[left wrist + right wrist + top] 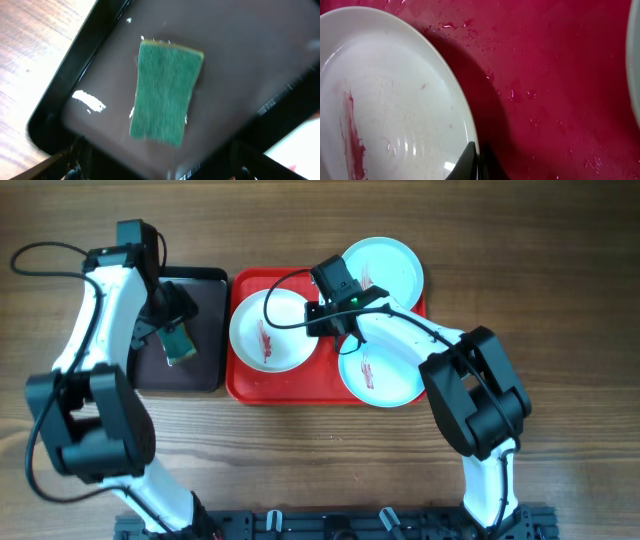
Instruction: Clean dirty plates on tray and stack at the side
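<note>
I need to clean dirty plates with the bottom of the green sponge [180, 347] [165, 93], so next I should grip it from above across its long sides with my left gripper.
A white plate [268, 332] with a red smear lies at the left of the red tray [250, 387]. My right gripper [318, 323] is shut on its right rim; in the right wrist view the dark fingertips [470, 160] pinch the white plate [395, 100] edge over the wet tray [550, 75]. Two pale turquoise plates with red marks lie on the tray's right side, one at the back [388, 265] and one at the front [385, 375]. My left gripper [170, 320] hangs open just above a green sponge [180, 347], which lies flat between its spread fingers [55, 165].
The sponge [165, 90] rests on a small black tray [250, 60] left of the red one, also seen from overhead [205, 295]. Bare wooden table surrounds both trays. The right arm reaches over the front turquoise plate. Another plate's edge [636, 65] shows at the right.
</note>
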